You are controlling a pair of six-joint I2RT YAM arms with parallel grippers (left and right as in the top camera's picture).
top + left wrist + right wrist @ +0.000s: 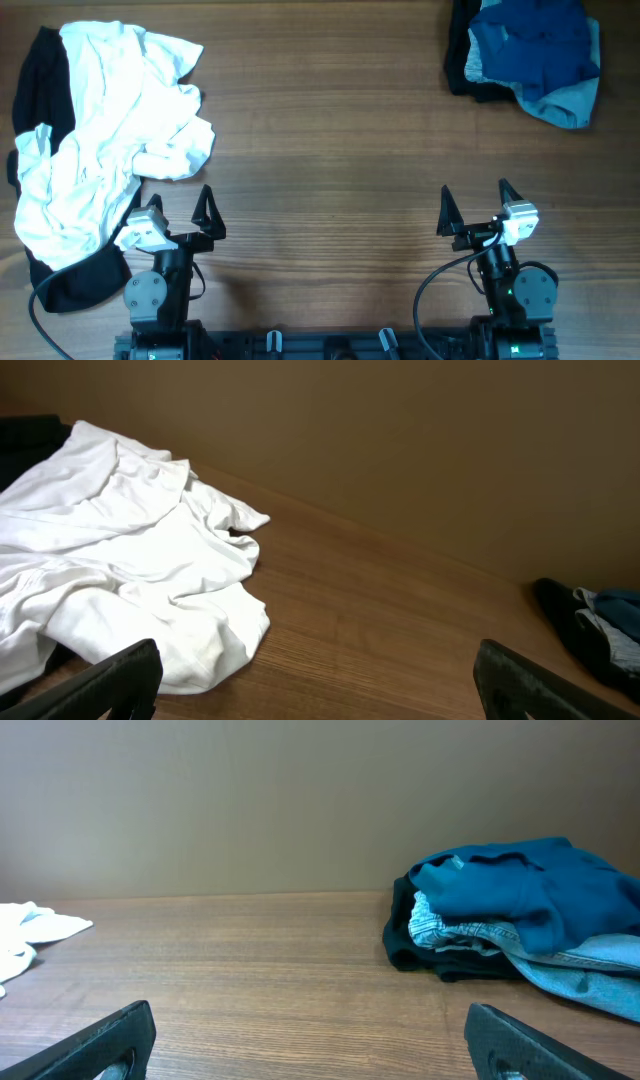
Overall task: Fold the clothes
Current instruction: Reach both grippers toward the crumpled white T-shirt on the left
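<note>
My left gripper grabs the white shirt (105, 140) by its loose edge facing empty table next, so my right gripper gets to spread the rest for folding.
The white shirt (105, 140) lies crumpled at the table's left side, partly over a plain black garment (45, 85). It also shows in the left wrist view (130, 580) and a bit of it at the left edge of the right wrist view (30, 925). No label or stripe print shows. My left gripper (178, 215) is open and empty, right next to the shirt's lower right edge, in its wrist view (315, 690). My right gripper (476, 207) is open and empty over bare table at the front right, in its wrist view (310, 1050).
A pile of dark-blue and light-blue garments (530, 55) over a black piece sits at the back right corner, also in the right wrist view (520, 915). Bare wooden table (330, 150) lies between the two piles. A wall stands behind the table.
</note>
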